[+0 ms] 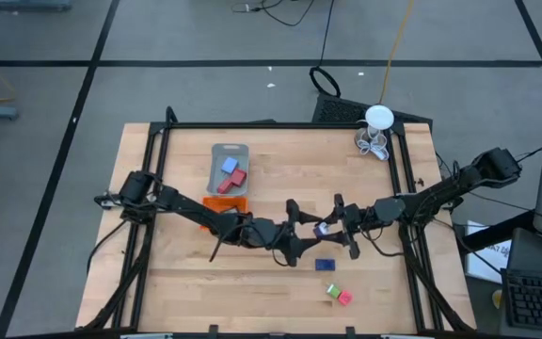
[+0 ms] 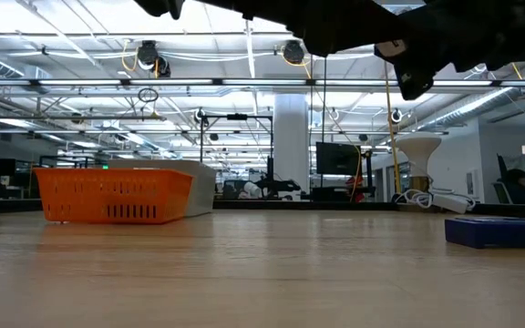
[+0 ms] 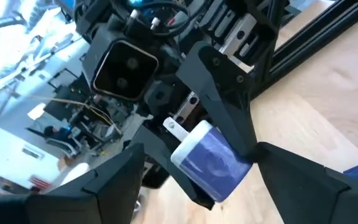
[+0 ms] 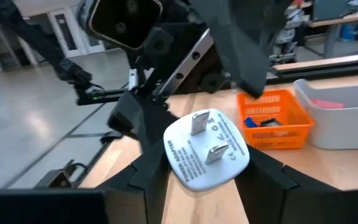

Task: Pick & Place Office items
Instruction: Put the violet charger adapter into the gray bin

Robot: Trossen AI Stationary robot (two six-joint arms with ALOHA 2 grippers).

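Note:
Next, my left gripper grabs the plug adapter by its bluish body (image 1: 322, 229) to bring the adapter to the grey tray (image 1: 229, 153).
A white plug adapter (image 4: 207, 155) with two metal prongs, its body bluish in the left wrist view (image 3: 213, 162), is held above the table's middle (image 1: 326, 227). My right gripper (image 4: 207, 165) comes in from the table's right and is shut on it. My left gripper (image 1: 301, 232) faces it from the left, open. Its fingers (image 3: 110, 180) stand wide on either side of the adapter, and I see no touch. A blue block (image 1: 325, 266) lies flat on the table, with a green piece (image 1: 331, 291) and a pink piece (image 1: 344, 298) nearer the front edge. My right gripper pinches the adapter's body (image 4: 185, 168) between its two fingers (image 4: 138, 180), one on each opposite side. The fingers come level from the table's right. The pronged face (image 4: 207, 134) points toward the wrist, away from the left gripper. The adapter is lifted clear of the table.
A grey tray (image 1: 216, 155) holding blue and red pieces sits far left of centre, with an orange tray (image 1: 226, 203) just in front of it. A white round thing with wire loops (image 1: 376, 127) stands at the far right corner. Bare wood lies along the near edge.

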